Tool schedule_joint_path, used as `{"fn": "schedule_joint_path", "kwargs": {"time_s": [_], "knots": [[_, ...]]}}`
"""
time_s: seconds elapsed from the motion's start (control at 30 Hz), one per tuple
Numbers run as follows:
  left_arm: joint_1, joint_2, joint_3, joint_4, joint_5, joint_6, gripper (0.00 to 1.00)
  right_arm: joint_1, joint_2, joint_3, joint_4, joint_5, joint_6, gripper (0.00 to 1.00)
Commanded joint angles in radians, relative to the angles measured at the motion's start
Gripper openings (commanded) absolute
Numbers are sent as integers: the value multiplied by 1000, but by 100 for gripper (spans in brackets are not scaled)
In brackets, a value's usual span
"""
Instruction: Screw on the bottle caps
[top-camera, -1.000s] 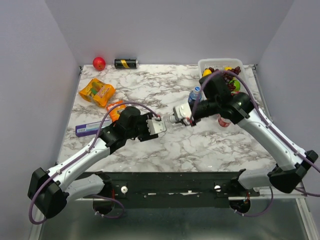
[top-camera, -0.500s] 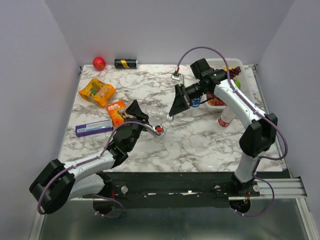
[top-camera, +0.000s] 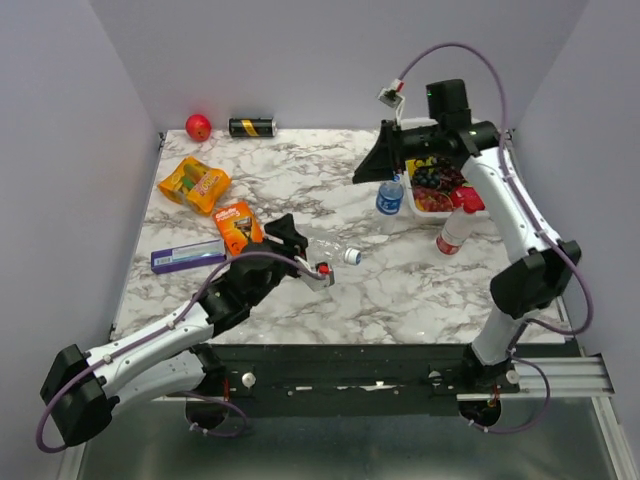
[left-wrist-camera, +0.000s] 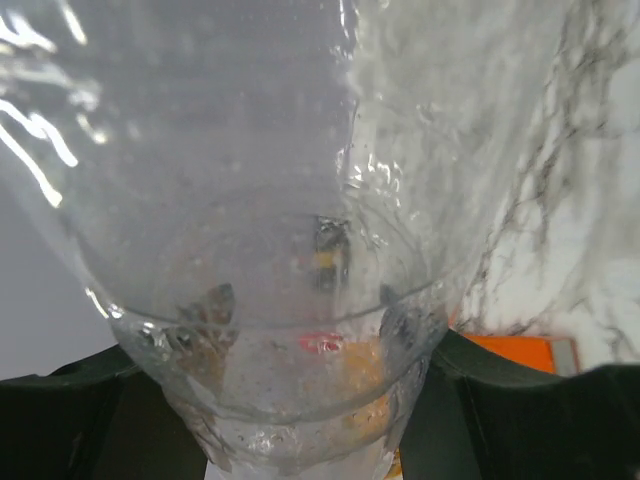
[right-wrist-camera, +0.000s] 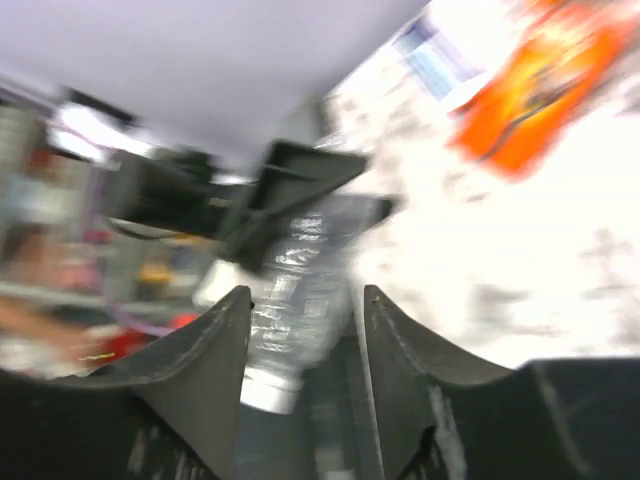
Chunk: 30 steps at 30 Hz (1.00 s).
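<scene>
My right gripper is to grab the white cap (top-camera: 352, 256) (right-wrist-camera: 269, 389) at the plain clear bottle's neck next, by the cap's sides and end-on, so it can screw the cap on.
My left gripper (top-camera: 300, 246) is shut on the base of the plain clear bottle (top-camera: 335, 250), which lies on its side low over the marble with its neck (top-camera: 352, 256) pointing right. In the left wrist view the bottle (left-wrist-camera: 300, 200) fills the frame between my black fingers (left-wrist-camera: 520, 400). A small red spot (top-camera: 323, 268) shows by the gripper. My right gripper (top-camera: 368, 172) is open and empty, raised high at the back right. The blue-labelled bottle (top-camera: 389, 197) and the red-labelled bottle (top-camera: 451, 232) stand upright. The plain bottle's blue-and-white cap is clearly visible.
A white basket (top-camera: 470, 212) of fruit sits at the back right. An orange box (top-camera: 234, 226), a blue-white box (top-camera: 186, 256) and a snack bag (top-camera: 194, 183) lie on the left. A red ball (top-camera: 198, 126) and a black-and-gold can (top-camera: 252, 127) sit by the back wall.
My right gripper has left the plain bottle's neck and swung up and back to the right. My left arm has drawn the bottle slightly left and lower.
</scene>
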Motion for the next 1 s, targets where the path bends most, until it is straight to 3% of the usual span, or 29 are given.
{"fn": "schedule_joint_path", "kwargs": {"time_s": [0.0, 0.07, 0.2, 0.33, 0.67, 0.97], "knots": [[7, -15, 147, -549, 303, -422, 0, 20, -259, -146, -2, 150, -701, 58], [17, -16, 179, -671, 411, -484, 0, 45, -405, -304, -9, 173, -876, 61], [30, -7, 193, -726, 543, -564, 0, 118, -569, -467, -168, 228, -1375, 62], [42, 10, 203, -731, 589, -598, 0, 200, -672, -575, -216, 295, -1579, 64], [64, 66, 270, -683, 604, -632, 0, 339, -645, -566, -322, 362, -1709, 61], [65, 86, 304, -669, 610, -600, 0, 381, -600, -549, -298, 383, -1659, 57]]}}
